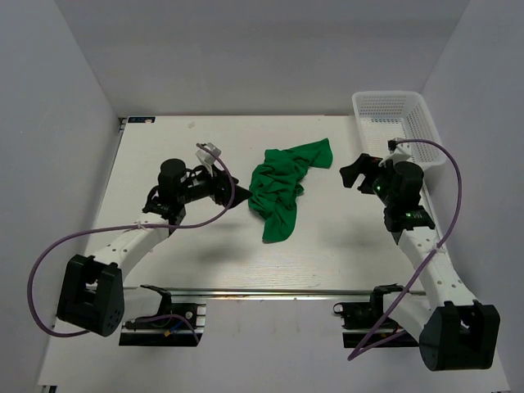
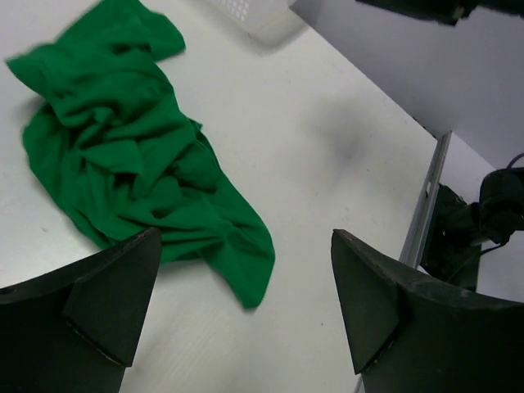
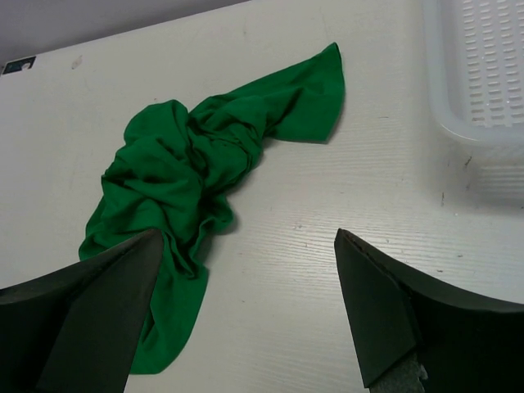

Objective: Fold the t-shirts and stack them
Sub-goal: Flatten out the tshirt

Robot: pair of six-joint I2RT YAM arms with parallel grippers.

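The green t-shirt (image 1: 282,187) needs to be stretched open, so my left gripper will grab it next at the near edge of the heap, beside the t-shirt's flap that sticks out.
A bright green t-shirt (image 1: 282,187) lies crumpled in a heap at the middle of the table. It also shows in the left wrist view (image 2: 135,155) and in the right wrist view (image 3: 192,176). My left gripper (image 1: 232,195) is open and empty just left of the heap, above the table. My right gripper (image 1: 354,173) is open and empty to the right of the heap, apart from it. The neck label is hidden in the folds.
A white plastic mesh basket (image 1: 399,124) stands at the back right corner, seen also in the right wrist view (image 3: 483,70). A metal rail (image 1: 278,291) runs along the near edge between the arm bases. Grey walls close in the table on three sides.
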